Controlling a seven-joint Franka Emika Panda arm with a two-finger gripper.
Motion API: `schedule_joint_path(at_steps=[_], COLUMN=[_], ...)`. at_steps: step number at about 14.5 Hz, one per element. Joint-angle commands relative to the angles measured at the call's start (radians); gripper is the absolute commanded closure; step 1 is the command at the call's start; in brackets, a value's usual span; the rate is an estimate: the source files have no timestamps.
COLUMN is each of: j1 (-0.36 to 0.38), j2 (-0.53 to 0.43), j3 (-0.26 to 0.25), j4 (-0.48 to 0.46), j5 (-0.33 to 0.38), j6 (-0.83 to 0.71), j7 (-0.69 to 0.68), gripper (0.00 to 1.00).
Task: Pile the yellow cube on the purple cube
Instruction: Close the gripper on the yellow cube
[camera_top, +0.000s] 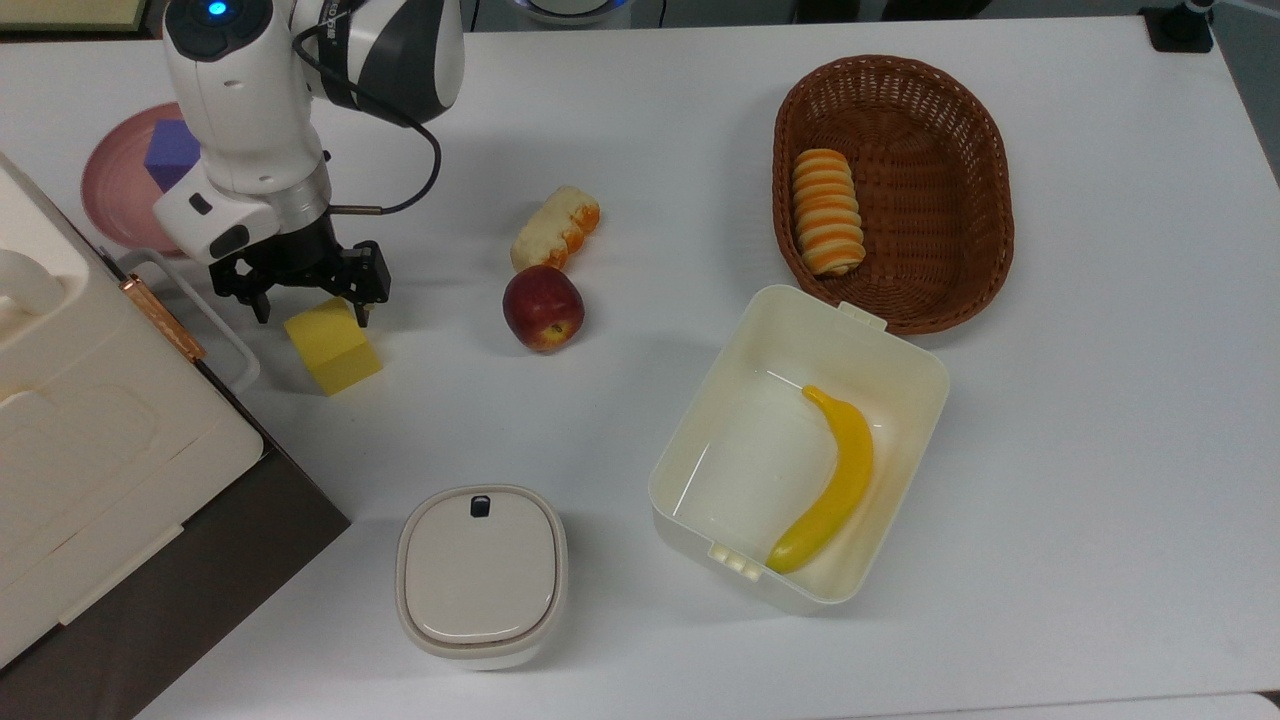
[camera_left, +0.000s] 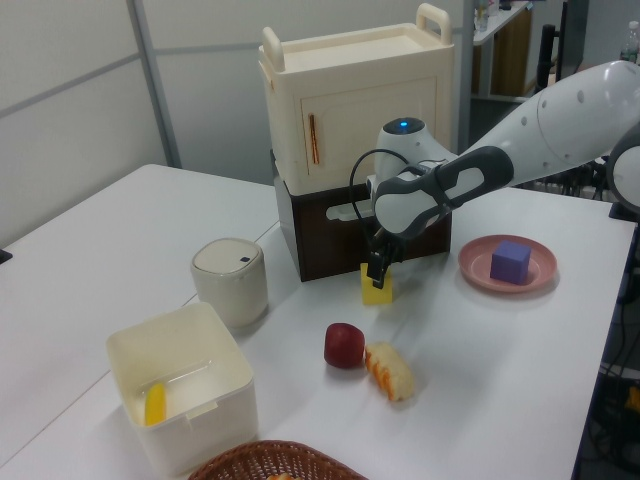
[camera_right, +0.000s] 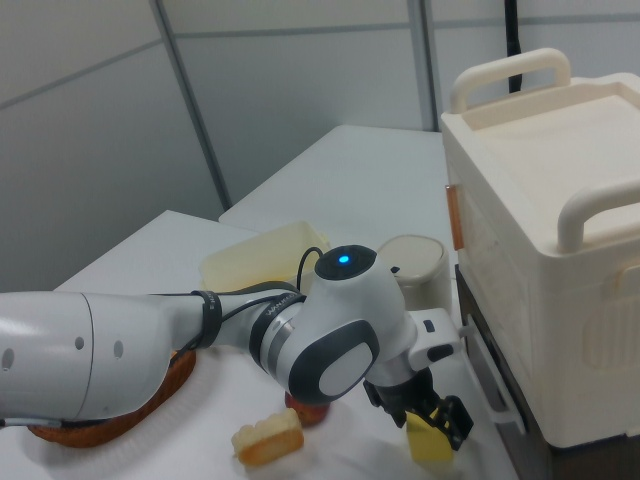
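I should grab the yellow cube by its upper part (camera_left: 367, 271) next, to stack it on the purple cube (camera_left: 510, 261).
The yellow cube (camera_top: 333, 347) sits on the white table just right of the cabinet's handle, as the top view shows it. My gripper (camera_top: 311, 308) hangs open right over it, black fingers straddling the cube's far upper part. The left view has the gripper (camera_left: 377, 272) directly above the yellow cube (camera_left: 377, 292), and in the right view the gripper (camera_right: 440, 418) is at the top of the yellow cube (camera_right: 428, 443). The purple cube (camera_top: 168, 153) rests on a pink plate (camera_top: 112, 190) behind my arm; in the left view the purple cube (camera_left: 510, 261) stands apart to the right.
A cream cabinet (camera_top: 80, 440) with a protruding handle (camera_top: 215, 325) is close on the top view's left. An apple (camera_top: 543, 307) and a bread piece (camera_top: 556, 228) lie to the right. Farther off are a wicker basket (camera_top: 985, 190), a white box (camera_top: 700, 440) with a banana (camera_top: 830, 480), and a lidded pot (camera_top: 482, 575).
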Motion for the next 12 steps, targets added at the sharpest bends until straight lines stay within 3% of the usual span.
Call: schedule_joint_path(at_steps=[1,3,8,9,10,12], j1=[-0.003,-0.003,0.0,0.003,0.009,0.017], j2=[0.027,0.039,0.058,0.062,0.064,0.061], j3=[-0.005,-0.005,-0.005,-0.005,-0.003,-0.001], j4=[0.016,0.016,0.016,0.016,0.016,0.016], j5=[-0.044,-0.043,-0.044,-0.044,-0.043,-0.04], j6=[0.014,0.014,0.015,0.023,0.053,0.069], j7=[-0.132,-0.216,-0.222,-0.222,-0.216,-0.211], gripper=[0.0,0.0,0.0,0.05,0.34,0.58])
